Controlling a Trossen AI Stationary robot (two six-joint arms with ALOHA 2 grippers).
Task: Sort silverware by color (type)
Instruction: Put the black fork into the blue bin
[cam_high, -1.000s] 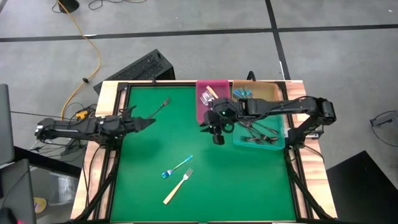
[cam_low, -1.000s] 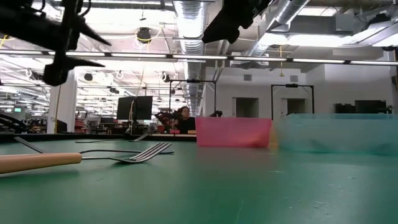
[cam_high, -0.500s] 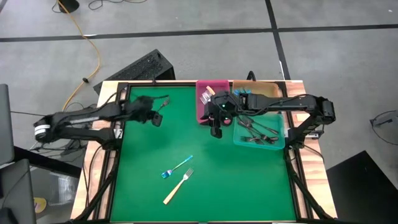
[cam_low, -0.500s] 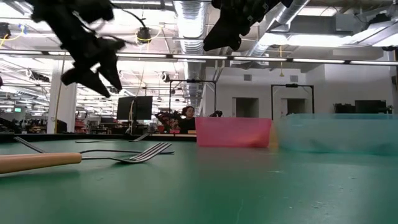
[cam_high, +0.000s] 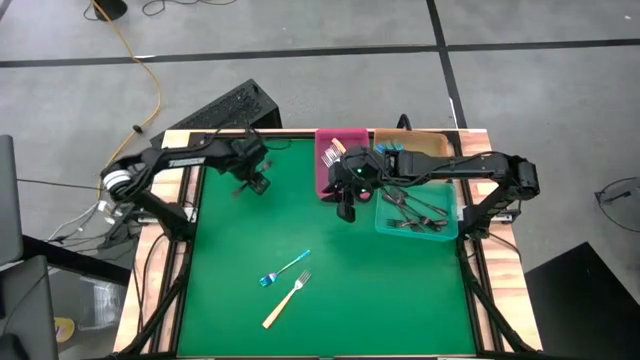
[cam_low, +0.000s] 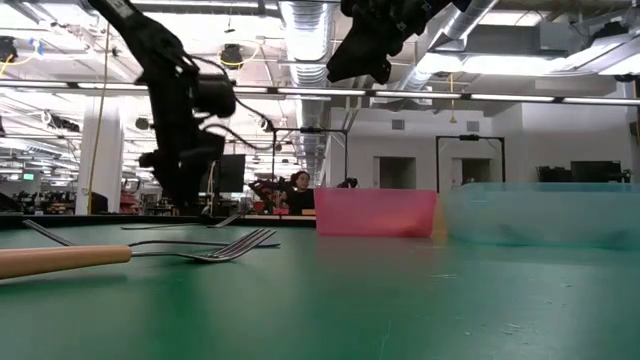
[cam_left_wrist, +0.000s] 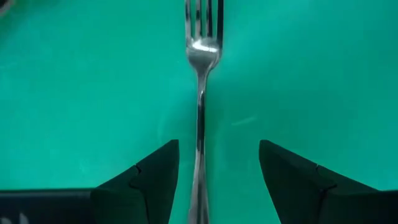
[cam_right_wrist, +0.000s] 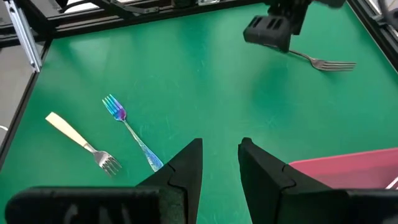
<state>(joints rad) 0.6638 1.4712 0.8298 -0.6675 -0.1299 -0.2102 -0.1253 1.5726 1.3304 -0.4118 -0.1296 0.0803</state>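
Both fingers hover above its handle (cam_left_wrist: 199, 149) on the green mat, so it is too early to close. My left gripper lowers, then closes on the grey fork (cam_left_wrist: 201, 93).
My left gripper (cam_left_wrist: 218, 148) is open and points down over a slim grey all-metal fork (cam_left_wrist: 201, 93) lying flat near the mat's far left part (cam_high: 265, 163). Its fingers stand on either side of the fork's handle without touching it. In the low view the left gripper (cam_low: 186, 190) is low over the table. My right gripper (cam_high: 347, 210) hovers open and empty, high beside the pink bin (cam_high: 341, 172). An iridescent blue fork (cam_high: 285, 270) and a tan-handled fork (cam_high: 287, 300) lie flat on the mat's near middle.
Three bins stand at the mat's far right. The pink bin holds tan-handled forks, a tan bin (cam_high: 425, 148) holds blue ones, and a clear teal bin (cam_high: 440, 232) holds dark ones. A raised black frame borders the green mat (cam_high: 230, 250). People show in the room beyond.
My left arm has swung from the table's left edge toward the far side and right, tipped its fingers downward and come down over the grey fork. My right gripper has moved slightly toward the far edge and then held still. No fork has moved.
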